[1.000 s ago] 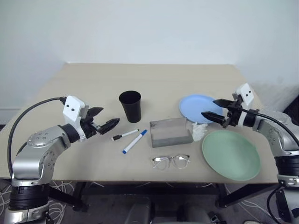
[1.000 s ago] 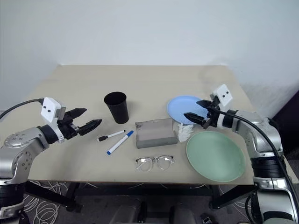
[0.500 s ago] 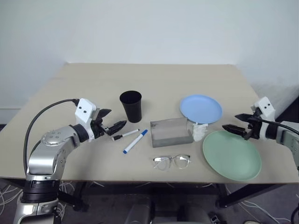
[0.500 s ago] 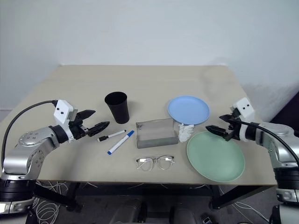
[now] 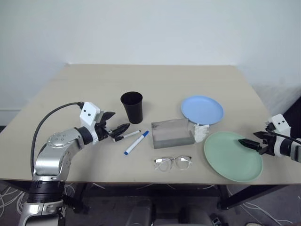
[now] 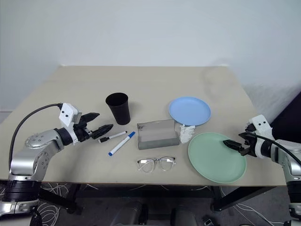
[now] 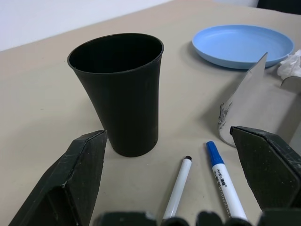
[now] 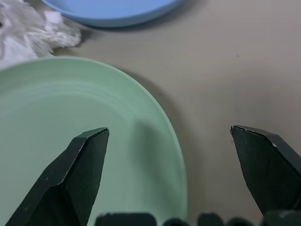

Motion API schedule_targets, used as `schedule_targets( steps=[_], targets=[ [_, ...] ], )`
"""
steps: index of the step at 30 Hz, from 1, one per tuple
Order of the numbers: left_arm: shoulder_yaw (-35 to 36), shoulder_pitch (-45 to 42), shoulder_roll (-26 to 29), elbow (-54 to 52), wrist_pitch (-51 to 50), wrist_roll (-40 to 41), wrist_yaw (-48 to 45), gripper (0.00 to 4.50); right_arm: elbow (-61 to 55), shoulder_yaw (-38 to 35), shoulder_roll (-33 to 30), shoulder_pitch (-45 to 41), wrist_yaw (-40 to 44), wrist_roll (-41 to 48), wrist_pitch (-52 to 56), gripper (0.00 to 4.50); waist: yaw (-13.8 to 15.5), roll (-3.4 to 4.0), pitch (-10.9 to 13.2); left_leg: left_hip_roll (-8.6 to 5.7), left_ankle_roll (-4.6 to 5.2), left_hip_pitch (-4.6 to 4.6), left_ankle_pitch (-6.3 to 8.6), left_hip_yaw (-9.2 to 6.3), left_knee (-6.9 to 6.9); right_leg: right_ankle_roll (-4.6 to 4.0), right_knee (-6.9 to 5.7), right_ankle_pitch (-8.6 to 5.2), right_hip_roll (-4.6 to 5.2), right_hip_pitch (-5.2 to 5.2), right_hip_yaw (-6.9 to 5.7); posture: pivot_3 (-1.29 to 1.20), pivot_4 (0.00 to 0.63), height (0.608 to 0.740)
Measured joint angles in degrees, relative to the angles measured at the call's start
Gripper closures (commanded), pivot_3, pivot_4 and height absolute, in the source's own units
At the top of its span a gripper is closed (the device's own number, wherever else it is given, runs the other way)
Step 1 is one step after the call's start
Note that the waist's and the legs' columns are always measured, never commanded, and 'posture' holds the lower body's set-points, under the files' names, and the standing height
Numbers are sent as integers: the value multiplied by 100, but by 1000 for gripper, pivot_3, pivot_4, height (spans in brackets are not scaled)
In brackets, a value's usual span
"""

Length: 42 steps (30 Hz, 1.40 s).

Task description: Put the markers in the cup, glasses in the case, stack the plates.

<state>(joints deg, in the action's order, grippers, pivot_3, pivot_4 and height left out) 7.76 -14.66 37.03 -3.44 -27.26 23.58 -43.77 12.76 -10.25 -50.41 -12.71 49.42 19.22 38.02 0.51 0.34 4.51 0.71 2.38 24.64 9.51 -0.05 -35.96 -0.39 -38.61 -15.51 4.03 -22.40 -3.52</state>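
Observation:
My right gripper has its fingers low on either side of the green plate's rim, so it needs to close on the plate's rim now.
Two markers lie left of centre: the black-capped one (image 5: 128, 135) and the blue-capped one (image 5: 136, 142). My left gripper (image 5: 117, 123) is open, its fingertips just above the black-capped marker's cap end. The black cup (image 5: 132, 107) stands upright right behind them. The grey case (image 5: 172, 133) sits mid-table with the glasses (image 5: 172, 163) in front of it. The light blue plate (image 5: 202, 109) lies behind the mint green plate (image 5: 233, 156). My right gripper (image 5: 249, 141) is open and empty, low over the green plate's right rim (image 8: 174, 155).
A crumpled white tissue (image 5: 201, 132) lies between the case and the two plates. The table's right edge (image 5: 263, 123) runs close to my right gripper. Bare tabletop stretches behind the cup and at the far left.
My right gripper swung from over the blue plate out to the right and down to the green plate's right rim. My left gripper crept a little right toward the black-capped marker.

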Motion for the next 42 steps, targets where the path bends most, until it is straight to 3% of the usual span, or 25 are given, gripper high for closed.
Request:
schedule_targets(
  steps=[9, 22, 23, 31, 42],
  targets=[
    [1, 38, -54, -1, 27, -23, 40, 54, 224, 40, 11, -19, 5, -89, -62, 0, 0, 0, 0, 0, 4, 0, 2, 8, 0, 2, 0, 1, 1, -3, 20, 0, 0, 725],
    [1, 62, -60, -9, 26, -22, 131, 0, 305, 113, 106, -66, 72, -137, -79, 4278, 0, 0, 0, 1, 9, -1, 5, 26, -1, 4, 0, 2, 1, -4, 27, 0, 0, 725],
    [2, 63, -60, -11, 26, -21, 132, 0, 333, 112, 104, -76, 91, -137, -87, 4461, 0, -1, -1, 1, 10, -1, 6, 28, -1, 4, 0, 2, 1, -4, 27, 0, 0, 725],
    [6, 65, -61, -36, 19, -19, 135, 0, 459, 92, 149, -282, 171, -98, -31, 4461, -17, -13, -5, 9, 38, -6, 9, 86, -6, 30, 1, 25, 3, -15, 76, 0, 0, 725],
    [16, 65, -61, -42, -21, -18, 162, 0, 941, -445, 300, -1008, 158, 616, 928, 4461, -31, -14, -4, 8, 46, 0, 14, 104, -4, 33, 6, 29, 4, -32, 117, 0, 0, 725]
  ],
)
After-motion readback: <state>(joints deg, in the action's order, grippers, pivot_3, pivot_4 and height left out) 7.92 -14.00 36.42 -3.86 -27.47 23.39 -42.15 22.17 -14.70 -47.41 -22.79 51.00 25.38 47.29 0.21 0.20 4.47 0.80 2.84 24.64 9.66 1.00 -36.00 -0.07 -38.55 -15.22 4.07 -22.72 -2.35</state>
